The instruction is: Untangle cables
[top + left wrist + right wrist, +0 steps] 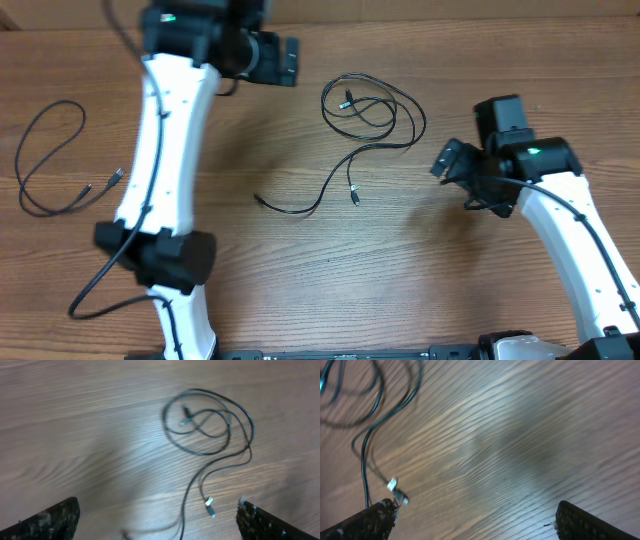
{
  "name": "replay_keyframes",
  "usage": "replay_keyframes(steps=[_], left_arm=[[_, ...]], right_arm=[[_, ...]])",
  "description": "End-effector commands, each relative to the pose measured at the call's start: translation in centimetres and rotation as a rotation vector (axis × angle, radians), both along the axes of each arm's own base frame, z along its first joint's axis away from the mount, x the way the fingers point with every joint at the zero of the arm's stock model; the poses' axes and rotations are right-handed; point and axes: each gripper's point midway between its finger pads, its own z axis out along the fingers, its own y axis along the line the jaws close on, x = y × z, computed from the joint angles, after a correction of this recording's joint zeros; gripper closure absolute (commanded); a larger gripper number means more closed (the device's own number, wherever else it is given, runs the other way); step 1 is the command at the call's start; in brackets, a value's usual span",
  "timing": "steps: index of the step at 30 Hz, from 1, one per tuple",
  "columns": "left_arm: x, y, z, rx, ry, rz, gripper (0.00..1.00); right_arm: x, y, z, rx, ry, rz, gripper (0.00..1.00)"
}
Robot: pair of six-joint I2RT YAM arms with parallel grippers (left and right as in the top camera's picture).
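I next need to use my left gripper to untangle the cable from the loops, so it should grab the black cable's tail close to the loops, several plug lengths back from the silvery plug (354,196) (210,506).
A thin black cable (372,108) lies looped at the table's middle. One tail runs down-left to an end (262,201), and another ends in a silvery plug (354,196). A second black cable (48,160) lies apart at the far left in an open loop. My left gripper (285,60) is open and empty, up and left of the middle loops. In the left wrist view (158,506) the loops (210,425) and plug (210,506) lie ahead. My right gripper (450,165) is open and empty to their right. In the right wrist view (476,506) the plug (397,492) sits by its left finger.
The table (300,270) is brown wood. The left arm's white links (165,130) and its thick black wire (100,285) cross the left half. The right arm's white link (570,230) runs to the lower right corner.
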Motion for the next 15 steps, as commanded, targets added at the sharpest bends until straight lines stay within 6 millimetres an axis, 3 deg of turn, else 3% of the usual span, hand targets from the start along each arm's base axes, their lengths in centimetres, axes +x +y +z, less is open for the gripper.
replay_keyframes(steps=[1, 9, 15], left_arm=[[0.5, -4.4, -2.3, 0.001, 0.004, -0.134, 0.00], [2.7, -12.5, -9.9, 0.026, -0.002, -0.306, 0.00], [2.3, -17.2, -15.7, 0.055, 0.017, -0.421, 0.02]], right_arm=[[0.2, -1.1, 1.7, 0.037, -0.045, -0.030, 0.00], [-1.4, -4.4, 1.2, 0.024, 0.023, -0.114, 0.00], [-2.0, -5.5, 1.1, 0.019, 0.042, -0.129, 0.00]])
